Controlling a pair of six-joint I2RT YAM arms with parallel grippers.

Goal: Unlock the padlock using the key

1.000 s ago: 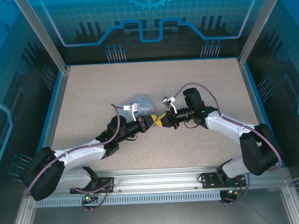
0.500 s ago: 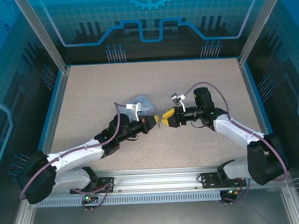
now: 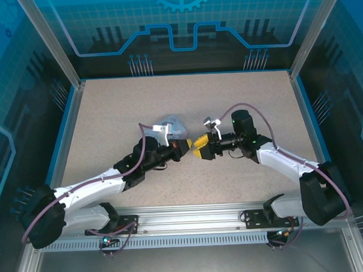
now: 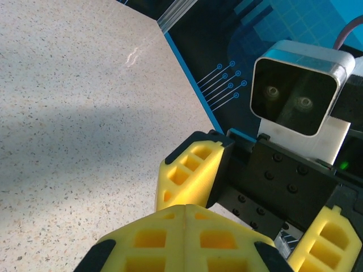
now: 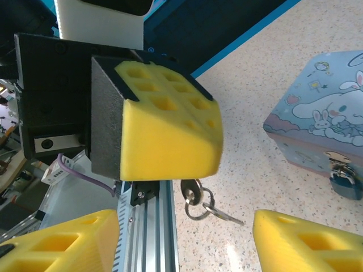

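Observation:
My right gripper should next grab the key by its exposed head near the ring to unlock the padlock, so the blade stays free to insert.
My left gripper [image 3: 185, 146] is shut; in the left wrist view its yellow fingertips [image 4: 185, 208] meet with no gap. In the right wrist view the key [image 5: 191, 191] pokes out under the left gripper's yellow fingers [image 5: 170, 136], with a ring and a second key dangling from it. My right gripper [image 5: 186, 229] stands open just in front, one finger on each side of the key, touching nothing. The padlock [image 5: 346, 182] hangs on the front of the light-blue cartoon tin [image 5: 320, 122], to the right of the key.
The tin [image 3: 172, 127] lies on the speckled table [image 3: 108, 115] just behind the two grippers. The right gripper's finger [image 4: 190, 173] and wrist camera [image 4: 298, 85] stand close ahead of the left fingers. An aluminium rail [image 3: 191, 223] runs along the near edge.
The right gripper has gone from shut to open and backed a little to the right, away from the left gripper. The left gripper has stayed shut in the same spot.

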